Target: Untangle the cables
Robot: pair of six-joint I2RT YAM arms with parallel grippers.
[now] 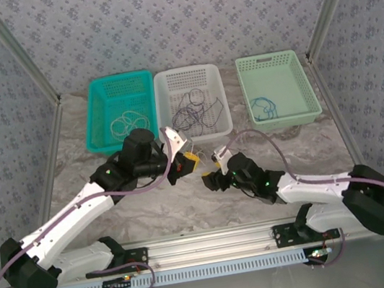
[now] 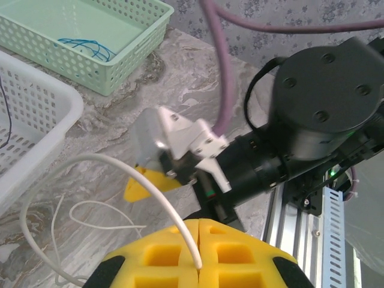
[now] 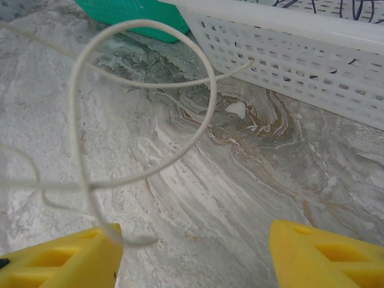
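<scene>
The robot's right gripper next needs to grab the whitish cable near its loose end, beyond the hanging loop, to help carry the cable to the teal basket.
My left gripper [image 2: 198, 240] is shut on a whitish cable [image 2: 123, 165], which arcs up out of its yellow pads and trails in thin loops over the marble table. In the top view the left gripper [image 1: 189, 160] and the right gripper [image 1: 210, 178] meet at the table's middle. My right gripper [image 3: 195, 255] stands open just above the table. The whitish cable's loop [image 3: 207, 102] hangs in front of it and passes close by its left finger [image 3: 66, 258]. Dark cables [image 1: 193, 111] lie in the white basket, whitish loops [image 1: 129, 119] in the teal one, and a blue cable [image 1: 267, 108] in the green one.
Three baskets stand in a row at the back: teal [image 1: 94, 119], white [image 1: 219, 103] and light green [image 1: 305, 86]. The white basket's wall [image 3: 312, 54] is close ahead of the right gripper. An aluminium rail [image 1: 215, 242] runs along the near edge.
</scene>
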